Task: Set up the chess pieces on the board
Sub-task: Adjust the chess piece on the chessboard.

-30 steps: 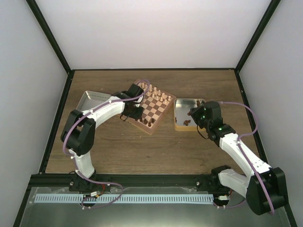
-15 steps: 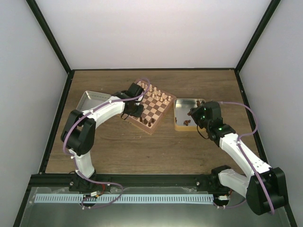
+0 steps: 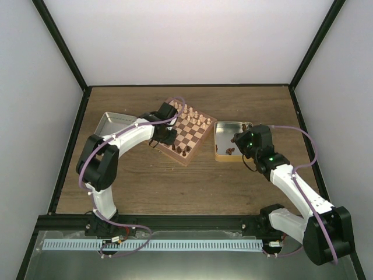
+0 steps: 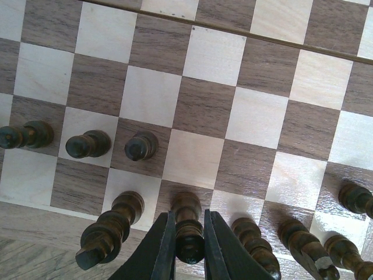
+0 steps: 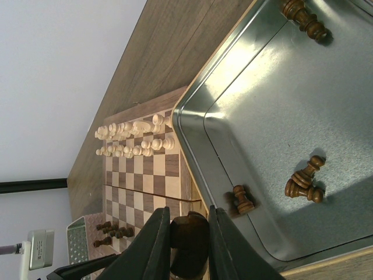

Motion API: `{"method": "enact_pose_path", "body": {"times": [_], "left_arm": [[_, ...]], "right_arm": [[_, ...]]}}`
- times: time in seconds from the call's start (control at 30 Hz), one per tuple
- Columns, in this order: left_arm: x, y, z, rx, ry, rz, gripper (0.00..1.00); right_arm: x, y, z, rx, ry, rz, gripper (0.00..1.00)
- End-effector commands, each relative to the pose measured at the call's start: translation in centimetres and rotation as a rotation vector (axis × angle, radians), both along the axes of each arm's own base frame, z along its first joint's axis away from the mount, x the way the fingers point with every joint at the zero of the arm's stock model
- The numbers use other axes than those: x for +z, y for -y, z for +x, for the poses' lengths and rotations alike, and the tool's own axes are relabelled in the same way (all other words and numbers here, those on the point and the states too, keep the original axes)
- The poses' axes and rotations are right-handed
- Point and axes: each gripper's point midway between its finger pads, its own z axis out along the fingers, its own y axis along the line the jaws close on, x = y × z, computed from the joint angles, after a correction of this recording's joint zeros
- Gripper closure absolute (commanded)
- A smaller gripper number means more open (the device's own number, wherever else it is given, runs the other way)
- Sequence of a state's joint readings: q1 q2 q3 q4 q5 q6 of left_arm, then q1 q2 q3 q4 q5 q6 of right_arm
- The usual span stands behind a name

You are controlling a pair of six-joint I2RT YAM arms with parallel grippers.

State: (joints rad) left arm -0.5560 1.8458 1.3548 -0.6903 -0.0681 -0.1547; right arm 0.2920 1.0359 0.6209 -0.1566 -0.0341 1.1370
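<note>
My left gripper holds the upright dark piece with the piece's base inside a back-row square, so it would stand there and I should release it now.
The board (image 3: 187, 133) lies turned at mid-table, with cream pieces (image 3: 195, 115) along its far side and dark chess pieces (image 3: 182, 151) along its near side. My left gripper (image 3: 165, 135) is over the board's near-left edge. In the left wrist view it (image 4: 189, 216) is shut on an upright dark piece (image 4: 187, 230) standing on a back-row square, between other dark pieces (image 4: 111, 227) (image 4: 253, 242). Four dark pawns (image 4: 140, 146) stand one row ahead. My right gripper (image 3: 238, 142) (image 5: 189, 219) is shut on a dark piece (image 5: 189, 239), held over a metal tin (image 5: 274, 116).
The tin (image 3: 217, 137) right of the board holds several loose dark pieces (image 5: 304, 186) (image 5: 242, 199) (image 5: 306, 20). A second metal tin (image 3: 113, 123) stands left of the board. The cream pieces (image 5: 131, 140) fill the board's two far rows. Black frame posts border the table.
My left gripper has shifted slightly to the right over the board's near-left edge. The right arm has not visibly moved.
</note>
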Motion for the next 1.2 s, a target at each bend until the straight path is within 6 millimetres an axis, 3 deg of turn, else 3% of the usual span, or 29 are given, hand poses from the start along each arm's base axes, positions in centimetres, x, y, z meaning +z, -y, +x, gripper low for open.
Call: {"method": "enact_pose_path", "body": {"times": [0.0, 0.43, 0.7, 0.83, 1.17], "left_arm": [[-1.2, -0.4, -0.6, 0.000, -0.065, 0.033, 0.90], [-0.7, -0.8, -1.0, 0.000, -0.079, 0.057, 0.94], [-0.5, -0.1, -0.6, -0.002, -0.070, 0.020, 0.78], [1.2, 0.5, -0.2, 0.000, -0.045, -0.016, 0.71], [9.1, 0.6, 0.3, 0.030, 0.127, -0.130, 0.60]], "right_arm": [[0.1, 0.2, -0.1, 0.000, 0.008, -0.008, 0.84], [0.2, 0.2, -0.1, 0.002, 0.013, -0.006, 0.84], [0.4, 0.2, -0.1, 0.005, 0.018, -0.008, 0.84], [0.6, 0.0, 0.0, 0.022, 0.031, -0.018, 0.84], [2.3, -2.1, 0.9, 0.164, 0.113, -0.040, 0.84]]}}
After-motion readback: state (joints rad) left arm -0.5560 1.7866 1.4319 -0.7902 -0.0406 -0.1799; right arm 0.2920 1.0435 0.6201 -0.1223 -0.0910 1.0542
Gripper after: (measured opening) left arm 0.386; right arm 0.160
